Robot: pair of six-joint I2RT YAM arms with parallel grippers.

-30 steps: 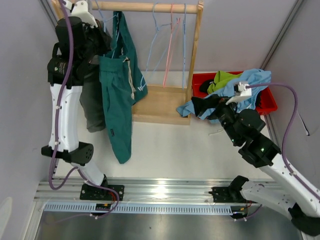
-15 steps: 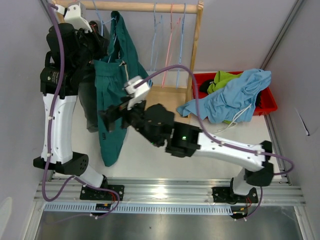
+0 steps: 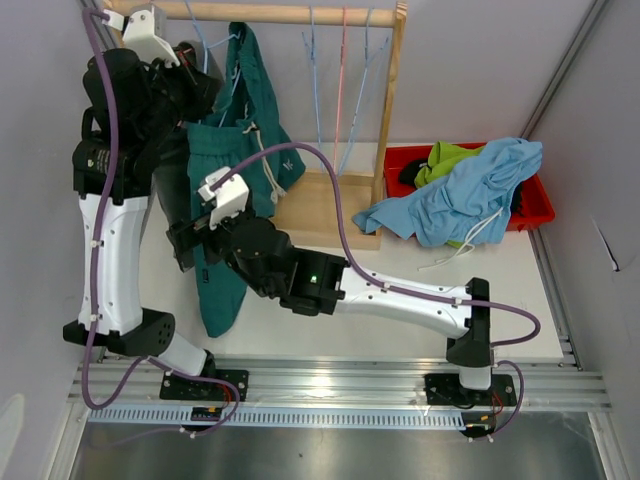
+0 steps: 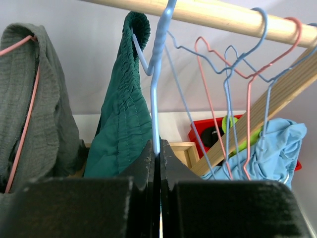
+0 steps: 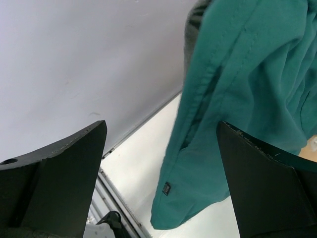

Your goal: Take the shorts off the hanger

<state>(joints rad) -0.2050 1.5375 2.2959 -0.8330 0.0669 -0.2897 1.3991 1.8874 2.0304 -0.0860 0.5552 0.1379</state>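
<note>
The right gripper will next grab the dark teal shorts by the side (image 3: 196,213) (image 5: 194,130), just below the waistband. It will then pull them off the blue hanger that the left gripper holds.
The dark teal shorts (image 3: 232,190) hang from a blue hanger (image 4: 157,74) on the wooden rod (image 3: 280,14). My left gripper (image 4: 157,147) is shut on that hanger's wire just below the hook; from above it (image 3: 196,88) sits high at the rack's left end. The grey shorts (image 4: 29,109) hang on a pink hanger beside it. My right gripper (image 5: 161,126) is open, its fingers wide either side of the teal shorts' (image 5: 237,99) lower leg, not touching. From above it (image 3: 185,238) reaches far left. Light blue shorts (image 3: 470,190), lime green shorts (image 3: 450,155) and black shorts (image 3: 410,172) lie at the red bin.
The red bin (image 3: 535,205) stands at the right. Several empty wire hangers (image 3: 340,70) hang on the rod. The rack's wooden base (image 3: 320,205) and upright post (image 3: 392,90) stand mid-table. My right arm stretches across the table's middle.
My right arm has swung from the red bin across to the left, ending open at the teal shorts' leg. The light blue shorts stay draped over the bin. My left arm shifted slightly.
</note>
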